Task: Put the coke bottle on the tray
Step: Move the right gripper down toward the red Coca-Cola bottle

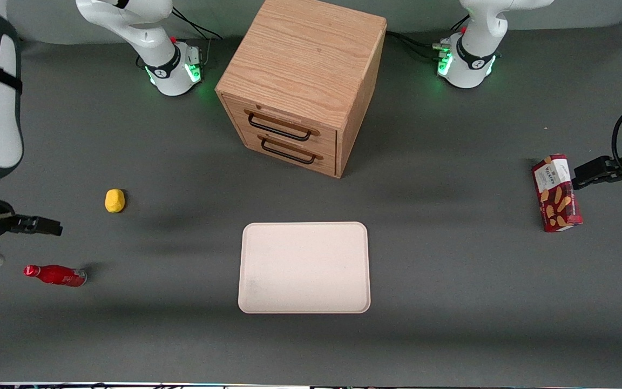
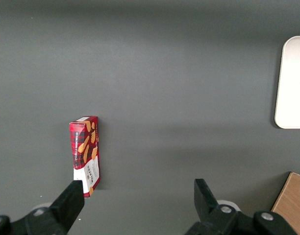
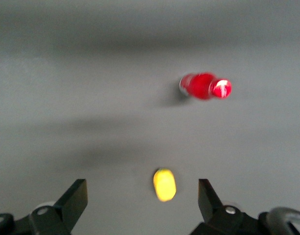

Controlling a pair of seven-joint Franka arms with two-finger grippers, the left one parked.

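Observation:
I will set the bottle on the tray (image 1: 304, 267) next, so I will grab the coke bottle by its capped neck (image 1: 34, 271) with my right gripper.
The coke bottle (image 1: 55, 275) is a small red bottle with a red cap. It lies on its side on the grey table toward the working arm's end. It also shows in the right wrist view (image 3: 205, 86). The tray (image 1: 304, 267) is a flat pale beige-pink rectangle in the middle of the table, nearer the front camera than the drawer cabinet; its edge shows in the left wrist view (image 2: 292, 83). My right gripper (image 1: 46, 226) hangs open and empty above the table, farther from the front camera than the bottle; it also shows in the right wrist view (image 3: 142, 198).
A small yellow lump (image 1: 115, 200) lies on the table beside the gripper and shows between the fingers in the right wrist view (image 3: 164, 184). A wooden two-drawer cabinet (image 1: 303, 81) stands at the back middle. A red snack box (image 1: 556, 193) lies toward the parked arm's end.

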